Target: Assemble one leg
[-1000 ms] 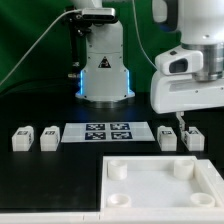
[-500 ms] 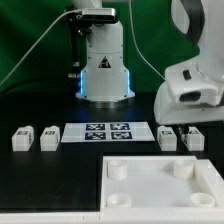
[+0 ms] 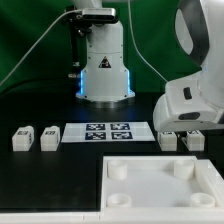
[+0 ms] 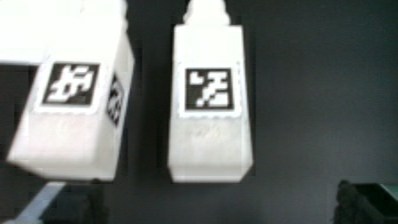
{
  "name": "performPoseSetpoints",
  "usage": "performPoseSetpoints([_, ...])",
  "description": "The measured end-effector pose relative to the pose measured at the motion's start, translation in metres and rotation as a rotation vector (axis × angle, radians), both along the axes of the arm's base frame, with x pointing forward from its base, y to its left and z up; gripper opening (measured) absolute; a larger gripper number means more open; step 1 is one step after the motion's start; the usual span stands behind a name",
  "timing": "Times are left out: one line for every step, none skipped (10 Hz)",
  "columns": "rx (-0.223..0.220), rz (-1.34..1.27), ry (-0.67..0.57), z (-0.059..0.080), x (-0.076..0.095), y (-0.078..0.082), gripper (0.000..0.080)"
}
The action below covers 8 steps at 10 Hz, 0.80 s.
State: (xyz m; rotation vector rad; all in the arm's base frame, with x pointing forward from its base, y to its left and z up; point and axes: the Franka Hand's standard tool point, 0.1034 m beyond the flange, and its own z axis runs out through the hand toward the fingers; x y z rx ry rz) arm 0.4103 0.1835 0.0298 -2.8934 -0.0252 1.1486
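Observation:
My fingers would miss; they stop short of the leg's near end (image 4: pixel 210 168). I should move my gripper about 3 cm toward the leg and lower it about 2 cm first, then close on the leg.
Several legs, small white oblong blocks with black-and-white tags, lie on the black table. Two are at the exterior view's left (image 3: pixel 20 138) (image 3: pixel 48 137) and two at its right (image 3: pixel 168 139) (image 3: pixel 194 139). The arm's white hand (image 3: pixel 190 100) hangs low just above the right pair and hides the fingers there. In the wrist view one leg (image 4: pixel 210 100) lies centred ahead of my gripper (image 4: pixel 217 205), with a second leg (image 4: pixel 71 100) beside it. The gripper is open and empty; its dark fingertips (image 4: pixel 370 200) stand wide apart, clear of the legs.
The marker board (image 3: pixel 108 132) lies between the two pairs of legs. A large white square panel (image 3: pixel 205 190) with round corner sockets lies at the front. The robot's base (image 3: pixel 105 65) stands at the back.
The arm has come down and shifted toward the exterior view's right, so the hand now sits low over the right pair of legs. The legs have not moved.

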Motion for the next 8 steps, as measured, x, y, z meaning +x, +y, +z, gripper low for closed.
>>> performPoseSetpoints([-0.017,-0.005,0.009,-0.001,-0.007,0.005,0.0649])
performPoseSetpoints([-0.031,-0.007,0.021,-0.003,-0.015,0.009,0.0649])
performPoseSetpoints([-0.041,-0.011,0.031,-0.006,-0.02,0.01,0.0649])
performPoseSetpoints([-0.04,-0.007,0.033,-0.01,-0.025,0.009,0.0649])
performPoseSetpoints([-0.039,-0.009,0.026,-0.015,-0.028,0.007,0.0649])
performPoseSetpoints([-0.042,-0.011,0.029,-0.018,-0.03,0.006,0.0649])
performPoseSetpoints([-0.043,-0.013,0.036,-0.02,-0.032,0.005,0.0649])
performPoseSetpoints([-0.045,-0.014,0.039,-0.021,-0.032,0.004,0.0649])
